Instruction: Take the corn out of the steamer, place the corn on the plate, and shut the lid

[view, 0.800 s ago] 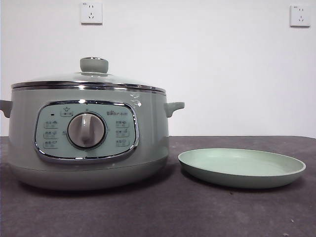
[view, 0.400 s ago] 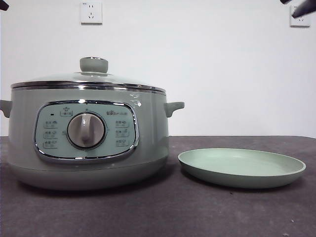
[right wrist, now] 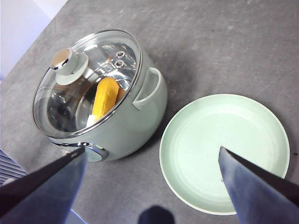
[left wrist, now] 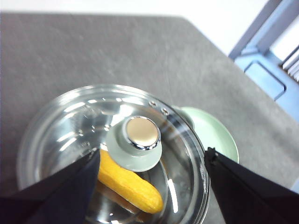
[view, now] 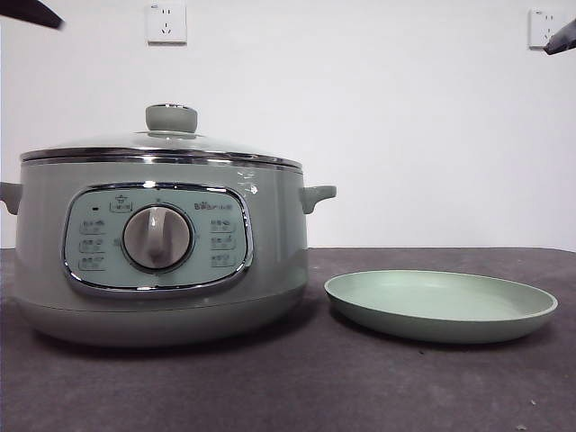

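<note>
My left gripper grabs the glass lid by its knob [left wrist: 140, 133] next, to open the steamer for the corn [left wrist: 128, 184].
The sage-green steamer [view: 162, 261] stands at the table's left with its glass lid [view: 162, 148] shut on it. The yellow corn [left wrist: 128, 186] lies inside, seen through the lid [left wrist: 93, 121] in the left wrist view, and shows in the right wrist view [right wrist: 105, 95] too. The empty pale green plate [view: 441, 306] sits to the steamer's right, also in the right wrist view [right wrist: 224, 149]. My left gripper [left wrist: 152, 182] is open, high above the lid knob [left wrist: 138, 140]. My right gripper [right wrist: 152, 182] is open, high up at the far right.
The dark grey table [view: 297, 387] carries only the steamer and plate. Black arm tips show at the top left corner [view: 31, 13] and top right corner [view: 562, 38] of the front view. A white wall with sockets [view: 166, 22] stands behind.
Both arms have come into the front view: one black tip has grown at the top left corner and the other has shifted at the top right. Steamer, lid and plate have not moved.
</note>
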`<state>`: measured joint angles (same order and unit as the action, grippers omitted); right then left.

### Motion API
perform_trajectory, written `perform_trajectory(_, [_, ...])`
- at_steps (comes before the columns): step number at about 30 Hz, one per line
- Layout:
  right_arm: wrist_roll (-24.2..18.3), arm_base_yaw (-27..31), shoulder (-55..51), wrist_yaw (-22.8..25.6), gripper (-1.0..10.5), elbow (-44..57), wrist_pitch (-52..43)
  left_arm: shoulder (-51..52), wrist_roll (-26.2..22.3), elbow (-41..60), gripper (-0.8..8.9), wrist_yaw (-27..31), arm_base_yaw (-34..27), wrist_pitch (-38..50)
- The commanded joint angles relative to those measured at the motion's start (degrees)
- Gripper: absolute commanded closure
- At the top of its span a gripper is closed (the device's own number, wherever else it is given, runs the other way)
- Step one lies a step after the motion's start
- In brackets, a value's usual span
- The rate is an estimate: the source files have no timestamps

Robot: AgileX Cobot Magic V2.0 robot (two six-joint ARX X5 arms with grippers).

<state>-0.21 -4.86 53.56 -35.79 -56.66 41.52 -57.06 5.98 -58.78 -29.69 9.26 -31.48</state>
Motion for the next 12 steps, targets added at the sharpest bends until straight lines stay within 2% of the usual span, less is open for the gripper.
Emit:
perform_trajectory(1, [0.57, -0.09, 0.09, 0.13, 4.7, -0.15, -0.31, -3.67, -2.14, -2.82, 4.36, 4.63, 3.56, -0.98])
perform_trajectory(7, [0.57, -0.09, 0.09, 0.13, 4.7, -0.15, -0.28, -11.1, -4.81, -7.56, 4.36, 16.33, 10.38, -1.6])
perform_trajectory(12, [0.59, -0.09, 0.09, 0.13, 4.7, -0.15, -0.28, -16.11, -6.45, -8.74, 4.36, 21.44, 13.84, -1.07])
